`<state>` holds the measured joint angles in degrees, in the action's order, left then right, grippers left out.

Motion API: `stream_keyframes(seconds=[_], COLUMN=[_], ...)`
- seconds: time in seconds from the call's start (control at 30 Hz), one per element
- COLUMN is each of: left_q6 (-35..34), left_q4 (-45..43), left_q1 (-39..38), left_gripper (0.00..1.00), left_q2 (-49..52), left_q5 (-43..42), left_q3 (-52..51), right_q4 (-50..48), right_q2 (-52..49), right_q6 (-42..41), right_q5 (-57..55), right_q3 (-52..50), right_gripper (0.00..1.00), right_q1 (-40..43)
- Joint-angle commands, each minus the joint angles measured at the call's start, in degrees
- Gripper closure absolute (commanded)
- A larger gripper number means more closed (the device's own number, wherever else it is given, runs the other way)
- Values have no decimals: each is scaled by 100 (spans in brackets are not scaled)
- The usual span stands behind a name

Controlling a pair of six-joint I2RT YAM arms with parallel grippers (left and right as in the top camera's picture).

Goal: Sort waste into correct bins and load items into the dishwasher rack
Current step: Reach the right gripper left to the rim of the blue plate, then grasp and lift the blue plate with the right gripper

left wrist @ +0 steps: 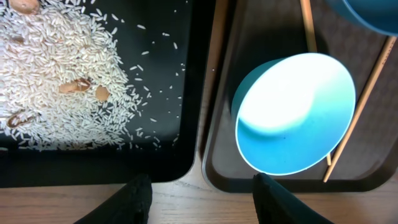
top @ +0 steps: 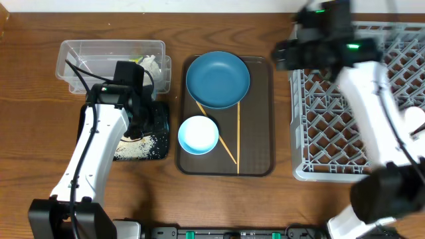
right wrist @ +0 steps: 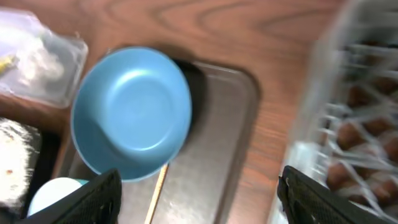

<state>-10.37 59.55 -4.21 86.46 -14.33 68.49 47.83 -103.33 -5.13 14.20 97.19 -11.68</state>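
Note:
I will load the dark blue plate (top: 218,79) into the rack, so next my right gripper will grab it by the plate's rim facing the grey rack and leave the opposite edge free to go in.
The dark blue plate (top: 218,79) and the light blue bowl sit on the brown tray, with two chopsticks (top: 238,133) beside them. Rice scraps (left wrist: 56,74) lie in the black tray (top: 159,119). A white tissue (top: 149,64) and a bit of wrapper lie in the clear tub (top: 109,56). My left gripper (left wrist: 202,199) is open and empty, over the gap between the black tray (left wrist: 168,124) and the bowl (left wrist: 295,112). My right gripper (right wrist: 199,199) is open and empty, above the brown tray's right edge, between the plate (right wrist: 132,112) and the grey rack (top: 358,99).
The brown serving tray (top: 255,159) lies mid-table between the black tray and the rack. A pale object (top: 413,121), maybe a cup, sits in the rack at the right edge. The right arm crosses over the rack. The right wrist view is blurred.

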Motion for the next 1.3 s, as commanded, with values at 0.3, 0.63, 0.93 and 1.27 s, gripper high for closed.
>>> stream_keyframes(seconds=[0.3, 0.63, 0.93, 1.27], left_q6=[28, 28, 28, 28], left_q4=[24, 24, 39, 122], left_q1=[17, 17, 17, 17], left_gripper=[40, 40, 40, 40], left_q2=[-39, -39, -39, -39], left_q5=[155, 155, 155, 155], left_q3=[9, 9, 9, 9], right_q4=[-826, -868, -903, -1110], right_q2=[-1659, -2234, -2420, -2393], right_q6=[-1060, -1786, -1910, -2315], right_q5=[-1425, -1858, -1838, -1849], right_q3=[24, 24, 24, 35], right_gripper=[32, 54, 77, 99], right_q1=[-1211, -1309, -1309, -1182])
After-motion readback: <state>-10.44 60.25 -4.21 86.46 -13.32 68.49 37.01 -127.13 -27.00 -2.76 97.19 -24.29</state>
